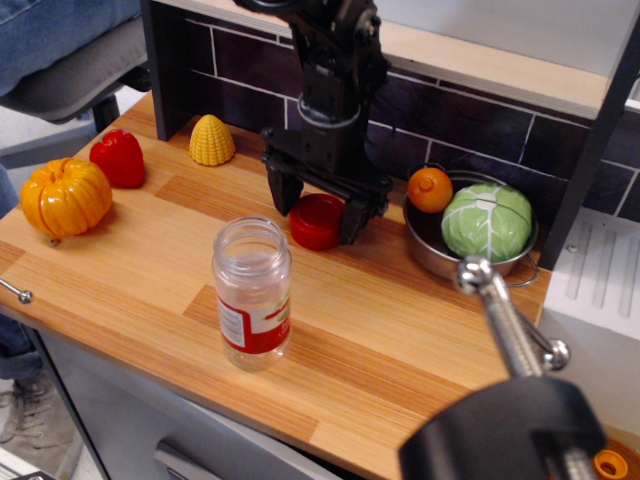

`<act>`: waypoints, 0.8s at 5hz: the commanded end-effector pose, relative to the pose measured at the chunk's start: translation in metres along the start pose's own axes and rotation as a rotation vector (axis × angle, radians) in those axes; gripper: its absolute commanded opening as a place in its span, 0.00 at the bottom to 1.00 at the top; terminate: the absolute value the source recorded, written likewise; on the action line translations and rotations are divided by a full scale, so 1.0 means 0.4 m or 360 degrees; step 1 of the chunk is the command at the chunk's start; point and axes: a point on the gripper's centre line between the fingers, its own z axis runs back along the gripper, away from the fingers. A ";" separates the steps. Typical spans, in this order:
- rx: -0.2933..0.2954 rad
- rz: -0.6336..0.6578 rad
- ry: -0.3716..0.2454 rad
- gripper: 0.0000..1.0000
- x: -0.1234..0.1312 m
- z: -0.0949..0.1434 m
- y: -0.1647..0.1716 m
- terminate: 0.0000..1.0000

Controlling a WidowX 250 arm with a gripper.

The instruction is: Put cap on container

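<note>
The gripper grabs the red cap by its round side [317, 239] next. Then it puts the cap on the open container [252, 290].
The red cap [316, 222] lies flat on the wooden counter, behind and to the right of the container [252, 293]. The container is a clear jar with a red-and-white label, upright and open-mouthed near the counter's front. My black gripper [318, 214] is lowered over the cap with its jaws open, one finger [280, 190] to the cap's left and the other [357, 216] to its right. The fingers straddle the cap without closing on it.
A steel pot [432, 248] holding a green cabbage [487, 222] and an orange [430, 189] stands at the right. A yellow corn [212, 140], a red pepper [118, 158] and an orange pumpkin [65, 197] sit at the left. A black clamp [510, 400] fills the front right.
</note>
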 end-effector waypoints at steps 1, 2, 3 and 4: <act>-0.0005 0.0025 -0.0045 0.00 0.037 0.063 -0.002 0.00; -0.0055 0.0013 0.0027 0.00 0.030 0.147 0.005 0.00; -0.0157 0.0007 0.0095 0.00 0.005 0.247 0.000 0.00; -0.0196 -0.0018 0.0183 0.00 -0.018 0.341 -0.006 0.00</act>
